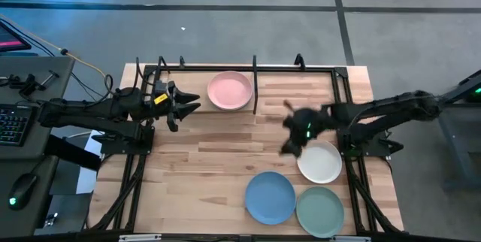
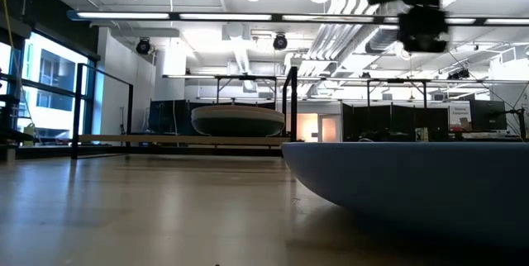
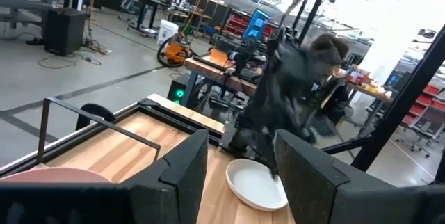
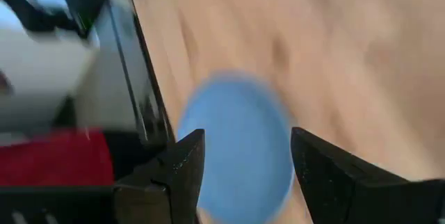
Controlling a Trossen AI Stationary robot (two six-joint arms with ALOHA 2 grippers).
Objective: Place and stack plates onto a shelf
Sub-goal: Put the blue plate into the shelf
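Next, my right gripper grabs the rim of the blue plate [image 1: 270,197], to stack it with the pink plate [image 1: 230,90] on the shelf.
A pink plate [image 1: 230,90] rests on the shelf [image 1: 301,68] at the table's far edge; in the low view the pink plate [image 2: 238,120] sits on the wood board [image 2: 149,140]. A white plate [image 1: 319,161], a blue plate [image 1: 270,197] and a sage green plate [image 1: 319,210] lie flat on the table's near right part. No mint or dark green plate shows. My left gripper [image 1: 184,107] hovers open, left of the pink plate. My right gripper [image 1: 297,133] is open and blurred, above the table just far-left of the white plate; its wrist view looks down on the blue plate [image 4: 240,147].
Thin black shelf rods and upright posts [image 1: 255,84] stand around and beside the pink plate. Bare wood [image 1: 203,167] lies between the shelf and the near plates. A desk with a keyboard [image 1: 11,122] stands off the table's left side.
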